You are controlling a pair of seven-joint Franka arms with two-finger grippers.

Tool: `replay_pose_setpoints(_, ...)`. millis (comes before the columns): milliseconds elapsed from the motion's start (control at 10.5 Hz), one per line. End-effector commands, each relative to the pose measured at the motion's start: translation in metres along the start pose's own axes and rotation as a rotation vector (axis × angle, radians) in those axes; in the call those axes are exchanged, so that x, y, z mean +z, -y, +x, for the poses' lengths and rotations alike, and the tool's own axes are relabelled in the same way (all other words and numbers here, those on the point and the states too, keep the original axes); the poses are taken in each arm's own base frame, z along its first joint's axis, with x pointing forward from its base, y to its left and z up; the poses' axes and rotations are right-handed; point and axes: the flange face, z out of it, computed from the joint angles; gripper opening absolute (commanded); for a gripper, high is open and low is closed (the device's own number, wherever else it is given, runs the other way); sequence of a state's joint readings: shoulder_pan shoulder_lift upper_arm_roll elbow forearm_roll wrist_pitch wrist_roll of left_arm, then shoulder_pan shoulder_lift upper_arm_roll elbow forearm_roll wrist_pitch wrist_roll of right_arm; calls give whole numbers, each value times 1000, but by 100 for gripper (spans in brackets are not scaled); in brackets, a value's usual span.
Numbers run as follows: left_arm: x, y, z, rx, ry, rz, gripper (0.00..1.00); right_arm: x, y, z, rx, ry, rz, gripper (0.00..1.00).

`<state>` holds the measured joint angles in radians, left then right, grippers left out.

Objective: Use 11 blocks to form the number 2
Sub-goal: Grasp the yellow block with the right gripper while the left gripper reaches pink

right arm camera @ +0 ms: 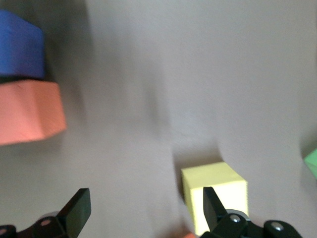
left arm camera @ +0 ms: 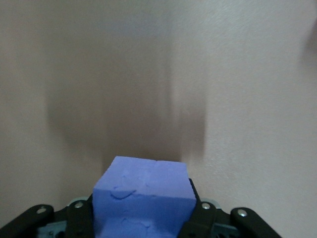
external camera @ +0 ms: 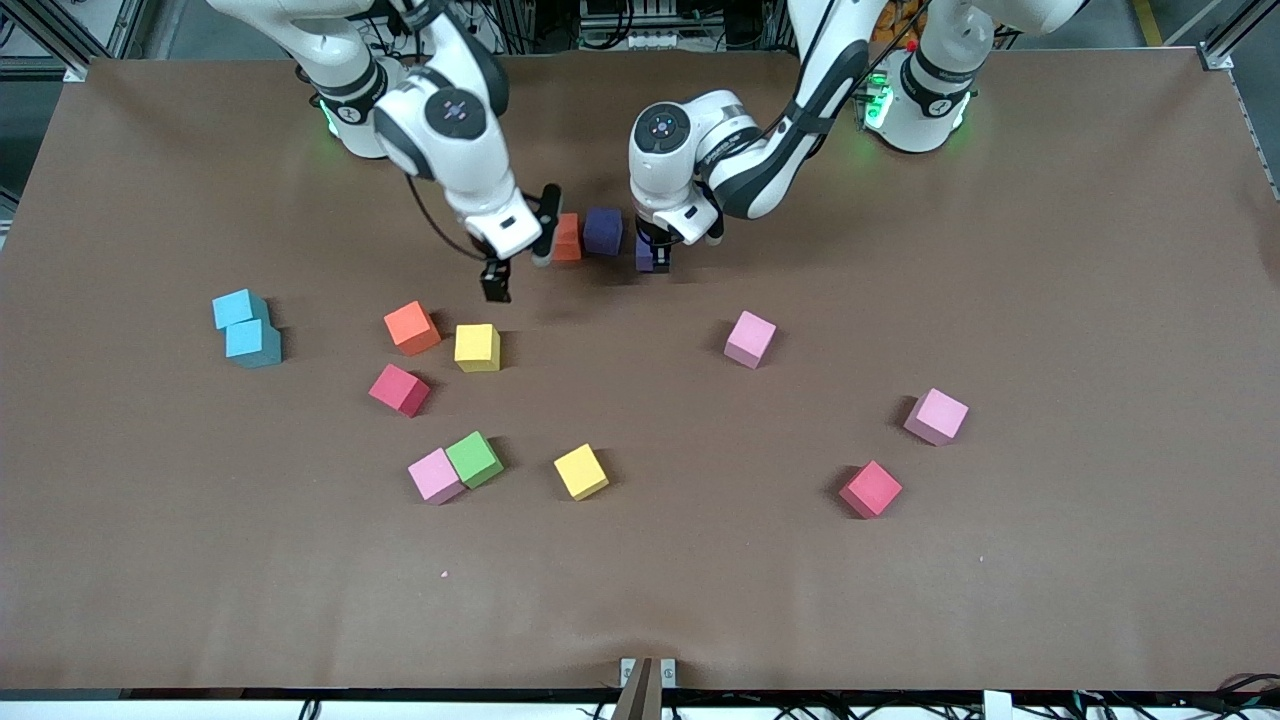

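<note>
The yellow block extends the number 2 from the orange and blue blocks; my right gripper should take its opposite sides next.
An orange block and a blue block sit side by side near the robots' bases; both show in the right wrist view. My left gripper is shut on a second blue block, low over the table beside the first. It fills the left wrist view between the fingers. My right gripper is open and empty beside the orange block, over bare table, with a yellow block by one fingertip. Other blocks lie scattered.
Loose blocks: orange, yellow, red, pink touching green, yellow, pink, pink, red. Two light-blue cubes sit toward the right arm's end.
</note>
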<state>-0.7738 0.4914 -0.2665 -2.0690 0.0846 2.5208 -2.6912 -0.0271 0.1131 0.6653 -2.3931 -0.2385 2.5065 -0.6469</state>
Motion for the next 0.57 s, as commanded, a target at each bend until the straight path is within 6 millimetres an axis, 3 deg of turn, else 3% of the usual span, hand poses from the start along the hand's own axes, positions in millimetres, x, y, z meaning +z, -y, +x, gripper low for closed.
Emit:
replay_pose_setpoints(0,0,9,-11,-28,11,-12,0,28,-34,-9,7,-24,63,100)
replay_pose_setpoints(191,2,18,-15,-25,9,-11,0,58,-61,-32,17,-32,100,100)
replay_pose_setpoints(478,14,32,-26,-15,3,-1,0,65,-86,-49,-13,-59,64,100)
